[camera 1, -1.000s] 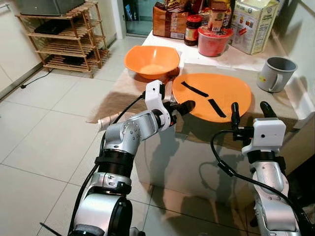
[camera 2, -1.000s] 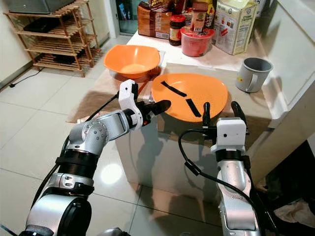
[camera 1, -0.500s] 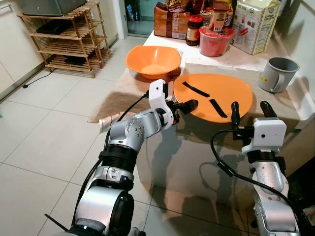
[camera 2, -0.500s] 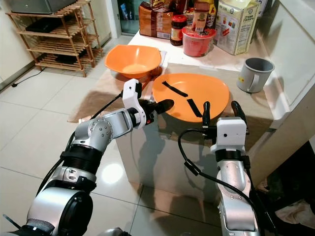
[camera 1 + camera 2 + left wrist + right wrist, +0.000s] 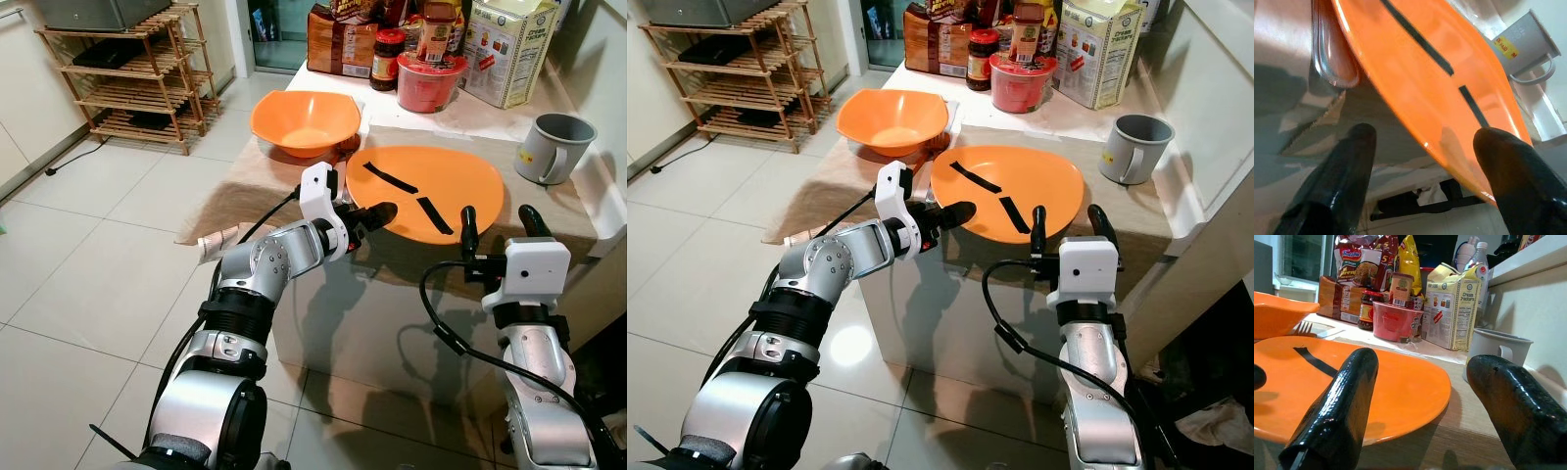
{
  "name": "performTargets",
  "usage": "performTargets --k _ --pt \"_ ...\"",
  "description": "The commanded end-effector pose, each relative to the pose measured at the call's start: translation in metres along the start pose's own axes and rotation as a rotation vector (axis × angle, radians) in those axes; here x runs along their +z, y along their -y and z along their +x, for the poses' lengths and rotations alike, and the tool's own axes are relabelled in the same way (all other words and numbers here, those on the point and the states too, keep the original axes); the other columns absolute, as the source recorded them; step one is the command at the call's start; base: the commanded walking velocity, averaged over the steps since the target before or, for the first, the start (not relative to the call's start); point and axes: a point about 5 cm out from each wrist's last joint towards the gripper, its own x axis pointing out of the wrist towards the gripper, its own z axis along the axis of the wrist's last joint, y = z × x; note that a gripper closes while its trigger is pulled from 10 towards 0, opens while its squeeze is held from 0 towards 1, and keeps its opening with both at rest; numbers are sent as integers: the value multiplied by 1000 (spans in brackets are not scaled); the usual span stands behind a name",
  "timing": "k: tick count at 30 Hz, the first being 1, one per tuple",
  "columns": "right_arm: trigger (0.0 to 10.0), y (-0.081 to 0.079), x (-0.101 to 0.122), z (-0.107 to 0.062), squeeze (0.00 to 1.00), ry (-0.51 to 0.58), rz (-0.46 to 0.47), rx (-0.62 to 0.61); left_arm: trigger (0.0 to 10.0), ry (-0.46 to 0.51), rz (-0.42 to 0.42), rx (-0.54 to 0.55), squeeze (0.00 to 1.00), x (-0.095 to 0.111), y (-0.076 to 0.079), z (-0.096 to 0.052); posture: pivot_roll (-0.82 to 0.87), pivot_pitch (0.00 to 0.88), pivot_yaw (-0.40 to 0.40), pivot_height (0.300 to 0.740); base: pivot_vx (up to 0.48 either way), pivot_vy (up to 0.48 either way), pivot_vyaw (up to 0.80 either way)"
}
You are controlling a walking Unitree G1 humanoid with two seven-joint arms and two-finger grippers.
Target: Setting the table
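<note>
The plate's broad side is far wider than my open fingers, so my left gripper needs to grab the plate by its thin near rim (image 5: 395, 231) next.
An orange plate (image 5: 431, 186) with two black strips lies on the table, near its front edge. My left gripper (image 5: 370, 219) is open at the plate's near left rim, and the left wrist view shows that rim (image 5: 1415, 73) between the spread fingers. At the table's front edge, by the plate's right front, my right gripper (image 5: 499, 215) stands open with nothing in it. An orange bowl (image 5: 304, 117) sits behind the plate to the left, with a fork (image 5: 1305, 328) beside it. A grey mug (image 5: 554, 147) stands at the right.
A red tub (image 5: 428, 80), a jar (image 5: 388, 57), a carton (image 5: 507, 49) and snack packs crowd the table's back. A brown cloth (image 5: 245, 186) hangs over the table's left side. A wooden shelf rack (image 5: 132, 78) stands on the tiled floor at left. A white ledge (image 5: 602, 186) borders the right.
My left gripper has edged slightly closer to the plate's near left rim. The view has shifted a little. The right arm holds still.
</note>
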Motion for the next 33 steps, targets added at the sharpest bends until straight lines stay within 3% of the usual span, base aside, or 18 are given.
performTargets --k 1,2,23,29,33 --pt "10000 0 4 0 0 11 -7 3 353 -34 -32 -137 0 -10 46 19 -111 0 72 723 0 0 0" --pt "10000 0 4 0 0 10 -7 3 0 -34 -36 -142 0 -10 46 20 -111 0 72 723 0 0 0" --pt "10000 -1 4 -2 0 -3 -5 6 0 -37 -68 -159 0 -10 51 22 -112 0 70 723 0 0 0" --pt "10000 -1 3 -2 0 -4 -5 7 0 19 -47 -198 0 -1 57 18 -110 0 68 723 0 0 0" --pt "10000 -1 3 -2 0 -6 -4 8 0 104 17 -247 0 14 67 11 -107 0 67 723 0 0 0"
